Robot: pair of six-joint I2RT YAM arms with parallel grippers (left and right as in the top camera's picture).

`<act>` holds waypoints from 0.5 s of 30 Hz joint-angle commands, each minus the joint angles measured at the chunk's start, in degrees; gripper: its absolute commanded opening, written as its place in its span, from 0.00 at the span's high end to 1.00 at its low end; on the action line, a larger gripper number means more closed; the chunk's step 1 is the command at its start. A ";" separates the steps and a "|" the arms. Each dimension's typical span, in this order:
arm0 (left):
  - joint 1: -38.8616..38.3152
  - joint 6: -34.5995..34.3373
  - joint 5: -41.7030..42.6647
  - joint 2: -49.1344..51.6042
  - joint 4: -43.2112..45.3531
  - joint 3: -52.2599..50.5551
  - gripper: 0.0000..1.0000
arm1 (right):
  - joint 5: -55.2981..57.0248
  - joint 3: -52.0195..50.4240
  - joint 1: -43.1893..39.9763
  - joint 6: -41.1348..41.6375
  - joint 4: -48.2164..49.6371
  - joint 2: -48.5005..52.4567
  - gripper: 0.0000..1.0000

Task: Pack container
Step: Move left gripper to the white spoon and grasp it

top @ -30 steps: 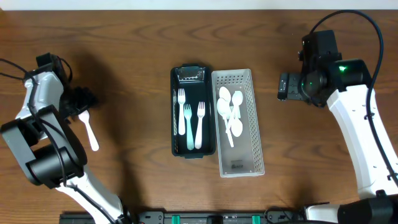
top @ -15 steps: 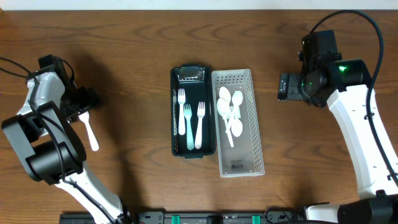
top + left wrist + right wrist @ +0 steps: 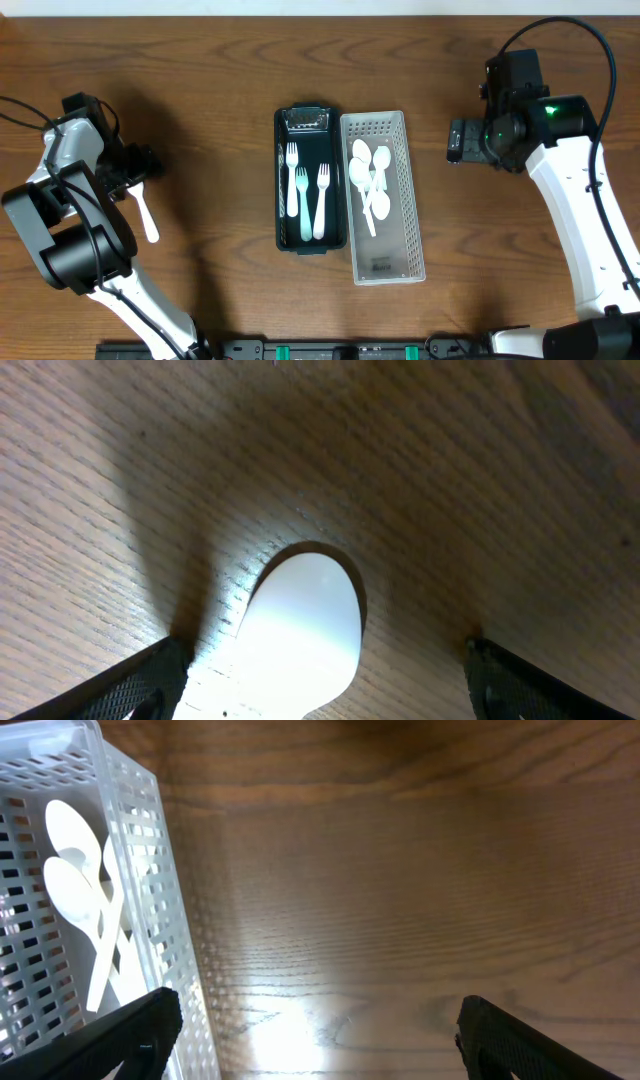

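Both fingers of my left gripper meet their shadows on wood, either side of the white utensil's rounded end (image 3: pixel 137 189) (image 3: pixel 303 622), so it is now time to close on it.
A loose white plastic spoon (image 3: pixel 146 214) lies on the table at the far left. My left gripper (image 3: pixel 138 168) is open and low over its upper end; in the left wrist view the spoon's bowl (image 3: pixel 300 622) sits between the two fingers (image 3: pixel 325 685). A dark tray (image 3: pixel 279 190) holds two white forks (image 3: pixel 306 198) and a light teal one. A white perforated basket (image 3: pixel 409 200) beside it holds several white spoons (image 3: pixel 370 182). My right gripper (image 3: pixel 458 140) is open and empty, right of the basket, which shows at the left of the right wrist view (image 3: pixel 150 840).
The dark tray and white basket stand side by side at the table's middle. Bare wood lies between the left spoon and the tray, and under my right gripper (image 3: pixel 320 1030).
My left gripper has shifted slightly right and down over the loose spoon's upper end. The right arm has not moved.
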 commanded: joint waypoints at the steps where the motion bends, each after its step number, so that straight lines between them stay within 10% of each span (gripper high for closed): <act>1: 0.31 0.98 0.15 0.96 0.61 -0.44 0.09 | 0.81 -0.17 -0.31 -0.48 -0.33 0.15 0.08; 15: 0.31 1.01 0.15 1.01 1.25 -0.44 0.10 | 0.81 -0.17 -0.31 -0.48 -0.74 0.15 0.09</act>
